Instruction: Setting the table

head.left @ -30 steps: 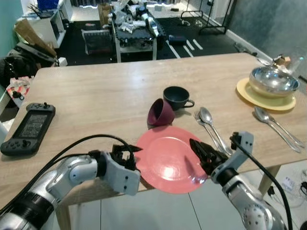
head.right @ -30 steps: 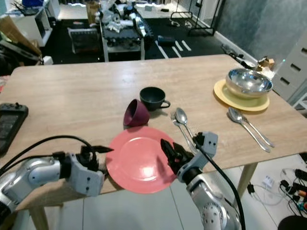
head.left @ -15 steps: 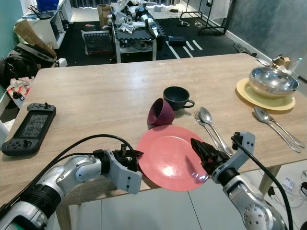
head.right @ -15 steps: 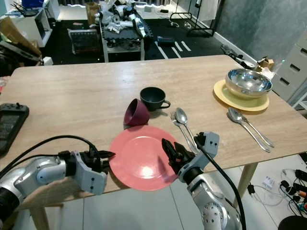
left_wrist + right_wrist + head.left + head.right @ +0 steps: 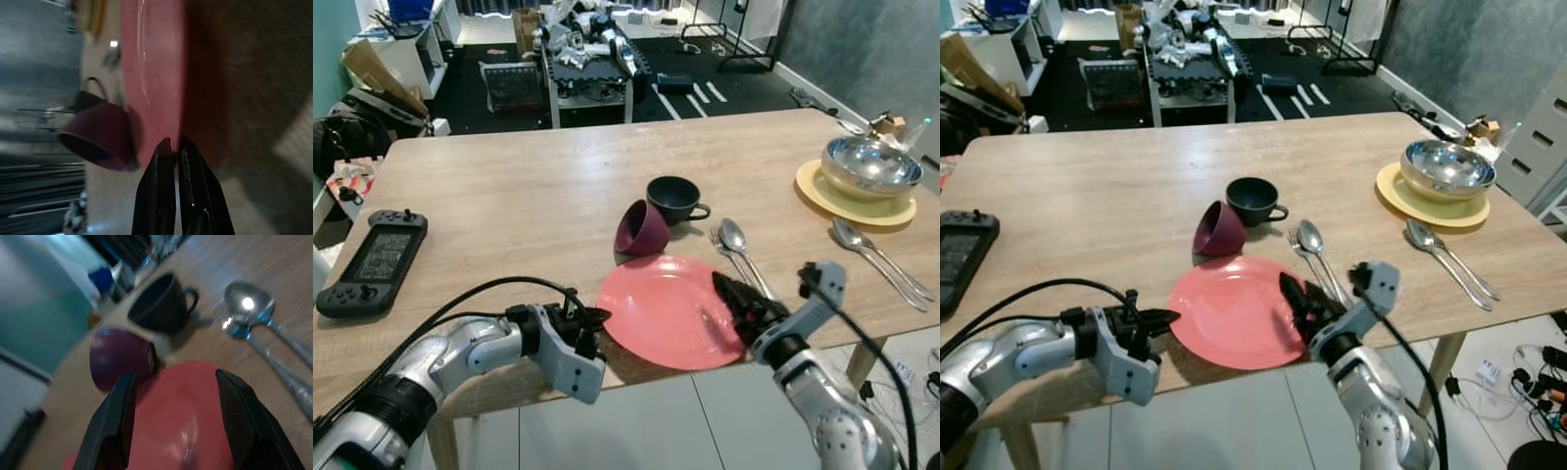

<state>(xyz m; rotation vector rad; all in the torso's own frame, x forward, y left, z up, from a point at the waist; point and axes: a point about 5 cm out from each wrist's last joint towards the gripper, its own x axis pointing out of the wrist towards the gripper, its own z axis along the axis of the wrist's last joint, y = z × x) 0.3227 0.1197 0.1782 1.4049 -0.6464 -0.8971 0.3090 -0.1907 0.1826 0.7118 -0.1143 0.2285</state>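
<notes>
My right gripper grabs the pink plate by its thin rim [image 5: 732,354] next, since the plate's flat side spreads wider than the gripper's open fingers.
A pink plate [image 5: 668,311] lies at the table's front edge, its near rim hanging a little over the edge. My left gripper [image 5: 597,319] is at the plate's left rim, and in the left wrist view its fingers [image 5: 164,161] are pinched together on that rim. My right gripper [image 5: 732,296] reaches over the plate's right side. Its fingers [image 5: 120,421] stand wide apart above the pink surface and hold nothing. Just behind the plate a maroon cup [image 5: 641,230] lies on its side, next to an upright dark cup [image 5: 674,199]. A fork and spoon [image 5: 736,245] lie to the plate's right.
A steel bowl [image 5: 867,164] sits on a yellow plate [image 5: 822,201] at the far right, with two spoons [image 5: 879,257] beside it. A handheld game console [image 5: 374,259] lies at the table's left. Beyond the table [image 5: 509,176] are cluttered shelves and dark floor.
The pink plate has slid farther onto the table and settled flatter, with both grippers moving forward alongside it. The right gripper reaches about as far over the plate as before.
</notes>
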